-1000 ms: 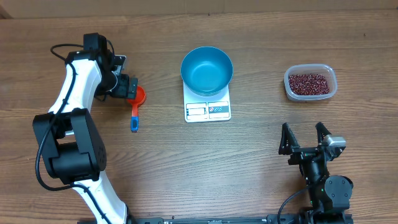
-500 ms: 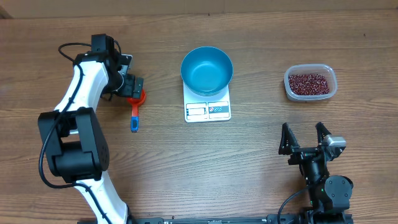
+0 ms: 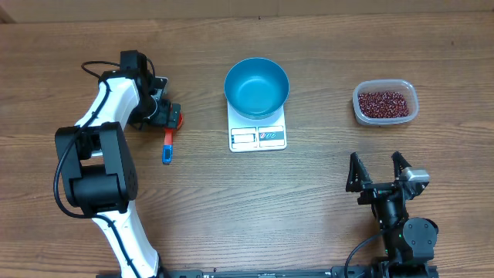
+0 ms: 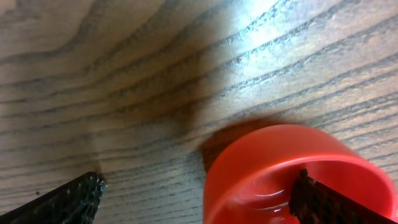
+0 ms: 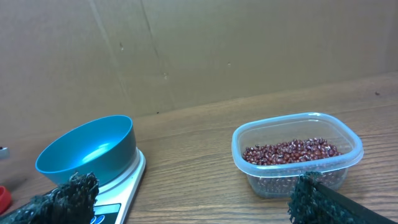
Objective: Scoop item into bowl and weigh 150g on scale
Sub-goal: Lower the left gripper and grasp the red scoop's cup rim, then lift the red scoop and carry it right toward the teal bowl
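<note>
The scoop's blue handle should stay free for my right gripper, so my left gripper will next grab the scoop by its cup rim (image 3: 178, 120) (image 4: 222, 191).
The beans (image 3: 384, 102) fill a clear tub (image 3: 413, 104) at the right, and show as dark red beans (image 5: 289, 150) in the right wrist view. A blue bowl (image 3: 256, 86) sits on the white scale (image 3: 258, 137), empty as far as I see. The orange-red scoop (image 3: 177, 119) with a blue handle lies left of the scale. My left gripper (image 3: 168, 116) is open over the scoop's cup (image 4: 273, 168). One finger (image 4: 326, 204) is inside the cup, the other (image 4: 65, 202) outside on the wood. My right gripper (image 3: 378, 171) stands open near the front right, holding nothing.
The bowl (image 5: 87, 152) and the scale (image 5: 127, 183) lie left of the tub (image 5: 297, 134) in the right wrist view. A brown cardboard wall (image 5: 199, 50) closes the table's far side. The left arm (image 3: 104, 116) stretches along the left side.
The left gripper has come down over the scoop's red cup, which it now mostly covers. The right arm, bowl, scale and tub have not moved.
</note>
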`<state>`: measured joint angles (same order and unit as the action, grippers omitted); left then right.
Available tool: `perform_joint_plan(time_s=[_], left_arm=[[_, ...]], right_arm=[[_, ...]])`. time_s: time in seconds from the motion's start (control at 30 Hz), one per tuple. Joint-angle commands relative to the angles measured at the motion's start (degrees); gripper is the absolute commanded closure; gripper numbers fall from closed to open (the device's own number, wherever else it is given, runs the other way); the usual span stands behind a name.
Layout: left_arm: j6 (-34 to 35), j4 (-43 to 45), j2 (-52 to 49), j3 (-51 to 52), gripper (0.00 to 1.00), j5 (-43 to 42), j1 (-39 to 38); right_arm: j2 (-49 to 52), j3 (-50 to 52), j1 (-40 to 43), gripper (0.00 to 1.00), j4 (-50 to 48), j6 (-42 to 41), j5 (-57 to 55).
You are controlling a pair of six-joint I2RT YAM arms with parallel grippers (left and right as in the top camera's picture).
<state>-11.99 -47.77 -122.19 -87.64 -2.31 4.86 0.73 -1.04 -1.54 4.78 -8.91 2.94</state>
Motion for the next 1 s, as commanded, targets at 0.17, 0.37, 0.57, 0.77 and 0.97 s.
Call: perform_joint_plan(time_s=[0.17,0.37,0.57,0.77,0.97], left_arm=[[0.6,0.5,-0.2,0.5,0.00,0.4,-0.1],[0.4,0.5,-0.2,0.5,0.09,1.2,-0.1],[0.4,0.5,-0.2,0.5,0.19,1.2,-0.1],[0.4,0.5,-0.2,0.5,0.27,1.2,-0.1],[0.4,0.5,-0.2,0.5,0.44,1.2,-0.1]], right_arm=[[-0.6,0.6,-0.3,0.00,-0.1,0.4,-0.3],[-0.6,0.6,-0.3,0.00,-0.1,0.4,-0.3],[-0.6,0.6,-0.3,0.00,-0.1,0.4,-0.3],[-0.6,0.6,-0.3,0.00,-0.1,0.4,-0.3],[-0.6,0.6,-0.3,0.00,-0.1,0.4,-0.3]])
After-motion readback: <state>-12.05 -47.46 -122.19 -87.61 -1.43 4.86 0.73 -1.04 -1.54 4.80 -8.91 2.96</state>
